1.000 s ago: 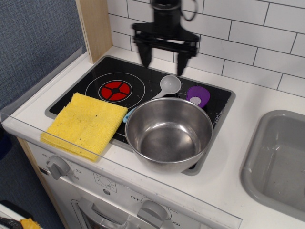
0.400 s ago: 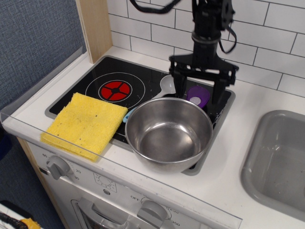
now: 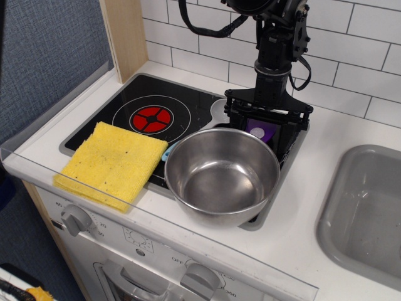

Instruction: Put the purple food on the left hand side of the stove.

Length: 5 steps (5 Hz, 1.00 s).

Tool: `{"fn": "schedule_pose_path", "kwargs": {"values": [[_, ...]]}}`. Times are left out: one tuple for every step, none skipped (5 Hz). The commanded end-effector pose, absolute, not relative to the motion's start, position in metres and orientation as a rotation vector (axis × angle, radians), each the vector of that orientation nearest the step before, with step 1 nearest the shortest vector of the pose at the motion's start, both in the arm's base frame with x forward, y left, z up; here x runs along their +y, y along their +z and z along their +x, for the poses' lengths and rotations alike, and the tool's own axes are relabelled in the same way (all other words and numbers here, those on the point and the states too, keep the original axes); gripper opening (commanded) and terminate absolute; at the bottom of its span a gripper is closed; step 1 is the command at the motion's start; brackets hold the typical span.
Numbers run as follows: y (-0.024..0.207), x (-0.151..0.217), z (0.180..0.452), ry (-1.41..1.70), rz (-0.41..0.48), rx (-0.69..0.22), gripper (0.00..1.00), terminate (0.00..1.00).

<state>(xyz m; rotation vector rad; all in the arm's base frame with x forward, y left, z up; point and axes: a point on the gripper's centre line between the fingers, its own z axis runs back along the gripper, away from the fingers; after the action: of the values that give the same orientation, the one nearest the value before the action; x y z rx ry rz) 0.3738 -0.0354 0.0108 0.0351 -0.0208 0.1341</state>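
Observation:
My gripper takes hold of the eggplant (image 3: 264, 131) by its wide body with the pale spot next, to set the eggplant by the red burner (image 3: 151, 117).
The purple toy eggplant (image 3: 264, 131) lies on the right part of the black stove (image 3: 135, 99), just behind the steel bowl's rim. My gripper (image 3: 265, 125) is open and lowered over it, with one finger (image 3: 234, 119) to the eggplant's left and the other finger to its right, close to the stove top. The fingers stand apart from the eggplant. The red burner (image 3: 151, 117) is on the stove's left half.
A steel bowl (image 3: 222, 174) sits on the stove's front right. A yellow cloth (image 3: 113, 161) covers the front left corner. A white spoon (image 3: 218, 110) lies behind the bowl, partly hidden by the gripper. A grey sink (image 3: 369, 213) is at the right.
My gripper has moved right from the back of the stove and come down, so that its open fingers now straddle the purple eggplant. Nothing else has moved.

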Motion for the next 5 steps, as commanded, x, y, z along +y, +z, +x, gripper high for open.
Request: {"fn": "schedule_pose_path", "kwargs": {"values": [[0.03, -0.024, 0.382, 0.085, 0.024, -0.069, 0.0, 0.0], [0.052, -0.028, 0.397, 0.055, -0.008, -0.12, 0.0, 0.0], [0.082, -0.029, 0.411, 0.046, -0.056, -0.193, 0.0, 0.0], [0.13, -0.031, 0.419, 0.004, -0.067, -0.302, 0.0, 0.0], [0.155, -0.019, 0.406, 0.003, -0.078, -0.368, 0.0, 0.0]]}}
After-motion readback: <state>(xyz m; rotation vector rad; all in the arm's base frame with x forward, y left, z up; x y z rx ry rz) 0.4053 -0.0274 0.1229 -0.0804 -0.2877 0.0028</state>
